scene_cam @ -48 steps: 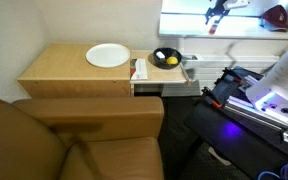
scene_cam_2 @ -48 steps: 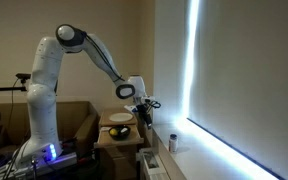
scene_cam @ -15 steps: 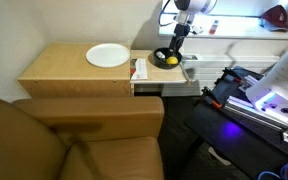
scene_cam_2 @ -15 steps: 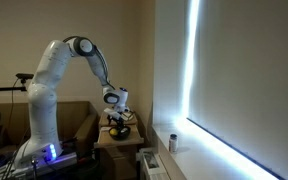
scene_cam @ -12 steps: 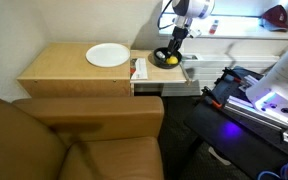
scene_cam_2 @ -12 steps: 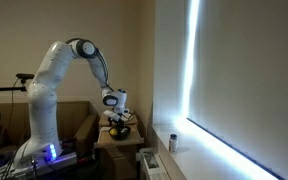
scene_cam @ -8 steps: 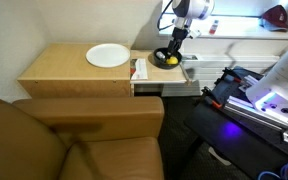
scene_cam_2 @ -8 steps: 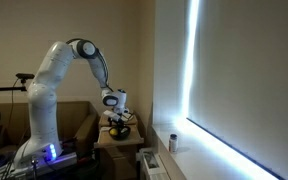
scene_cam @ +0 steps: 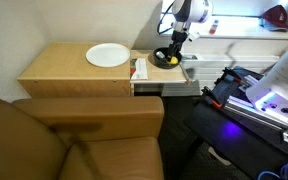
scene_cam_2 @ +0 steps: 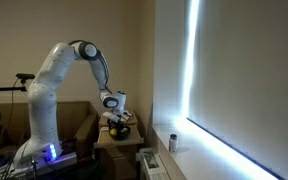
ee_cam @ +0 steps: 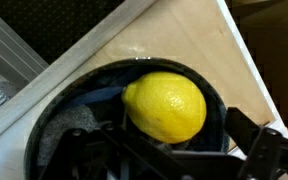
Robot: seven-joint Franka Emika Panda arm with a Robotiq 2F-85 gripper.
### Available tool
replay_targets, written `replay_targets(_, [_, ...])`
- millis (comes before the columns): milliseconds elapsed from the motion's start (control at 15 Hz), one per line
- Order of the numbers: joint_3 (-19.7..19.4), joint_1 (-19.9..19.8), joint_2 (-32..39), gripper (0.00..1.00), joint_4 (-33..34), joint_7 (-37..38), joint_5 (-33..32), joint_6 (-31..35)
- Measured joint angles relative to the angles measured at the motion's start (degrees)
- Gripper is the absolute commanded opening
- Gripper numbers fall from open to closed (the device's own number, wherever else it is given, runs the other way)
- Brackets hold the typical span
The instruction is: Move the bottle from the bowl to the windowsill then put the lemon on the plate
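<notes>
The gripper should close on the yellow lemon [ee_cam: 166, 109] now, since the gripper's fingers are down inside the bowl on either side of the lemon in the wrist view.
A yellow lemon [ee_cam: 169, 106] lies in a black bowl [ee_cam: 79, 95] on the small side table. The bowl also shows in both exterior views [scene_cam: 162, 60] [scene_cam_2: 121, 131]. My gripper [ee_cam: 176, 152] is open and lowered into the bowl, a finger on either side of the lemon, not closed on it. It shows in both exterior views [scene_cam: 174, 50] [scene_cam_2: 117, 119]. The white plate [scene_cam: 107, 56] sits empty on the wooden cabinet top beside the bowl. A small bottle [scene_cam_2: 173, 142] stands upright on the windowsill, away from the gripper.
A small red and white item [scene_cam: 138, 69] lies between plate and bowl. A brown sofa [scene_cam: 74, 140] fills the foreground. The robot base with a purple light [scene_cam: 269, 100] stands beside the table. A red object [scene_cam: 274, 15] sits on the windowsill.
The arm came from the windowsill to the bowl. Over the last second the gripper sank slightly lower around the lemon. Lemon, bowl and plate have not moved.
</notes>
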Motion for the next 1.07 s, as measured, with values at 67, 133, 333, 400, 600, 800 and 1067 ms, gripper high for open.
replay_targets(67, [0.2, -0.2, 0.0, 0.74, 0.0, 0.6, -0.6, 0.0])
replay_targets(133, [0.3, -0.3, 0.0, 0.66, 0.0, 1.0, -1.3, 0.0])
replay_targets(333, [0.5, -1.1, 0.0, 0.46, 0.0, 1.3, -2.7, 0.0])
replay_targets(400, [0.7, -1.4, -0.1, 0.45, 0.1, 1.3, -2.8, 0.0])
replay_targets(600, [1.1, -2.0, -0.1, 0.42, 0.2, 1.3, -2.8, 0.0])
replay_targets(800, [2.3, -3.4, -0.1, 0.42, 0.2, 1.3, -2.7, 0.0])
replay_targets(1067, [8.0, -8.9, -2.3, 0.42, 0.1, -2.1, 0.9, -0.4])
